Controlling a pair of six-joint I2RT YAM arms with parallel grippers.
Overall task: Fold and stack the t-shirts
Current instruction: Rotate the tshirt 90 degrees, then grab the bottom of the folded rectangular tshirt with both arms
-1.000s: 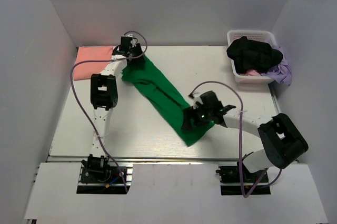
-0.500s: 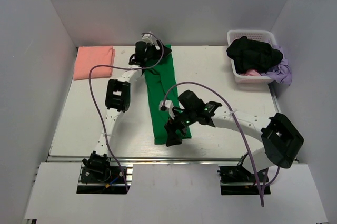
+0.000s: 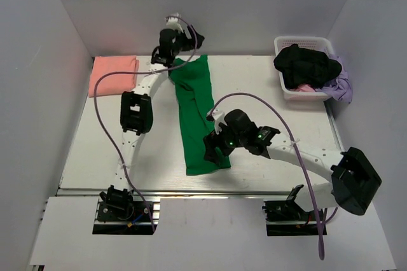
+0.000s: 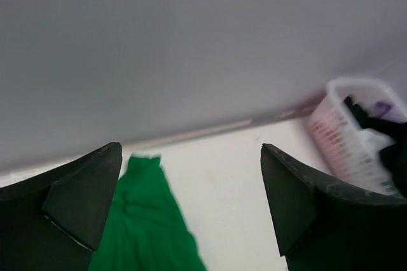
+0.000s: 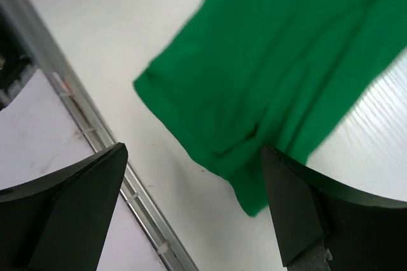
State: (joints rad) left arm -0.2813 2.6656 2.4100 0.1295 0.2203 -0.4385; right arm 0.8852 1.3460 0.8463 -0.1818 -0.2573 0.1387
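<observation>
The right gripper next needs to grab the near-end corner of the t-shirt (image 3: 196,115) to fold the bright green t-shirt's near end over toward its far end. The t-shirt's other near-end corner then stays free for the left gripper.
The bright green t-shirt (image 3: 196,115) lies flat on the table as a long narrow strip running from the back to the front. My left gripper (image 3: 191,37) is open and empty above its far end, near the back wall; the left wrist view shows the shirt's far end (image 4: 143,220) below the gripper (image 4: 191,204). My right gripper (image 3: 215,150) is open and empty just over the shirt's near end, which shows in the right wrist view (image 5: 280,67) beyond the gripper (image 5: 191,210). The salmon-pink t-shirt (image 3: 113,74) lies folded at the back left corner.
A white basket (image 3: 304,67) with dark and purple clothes stands at the back right; it also shows in the left wrist view (image 4: 353,134). The table's metal front rail (image 5: 82,121) runs close to the shirt's near end. Walls enclose the table on three sides.
The green shirt swung from a diagonal to lie lengthwise. Both grippers let go of it; the left one rose toward the back wall, and the right one shifted slightly left.
</observation>
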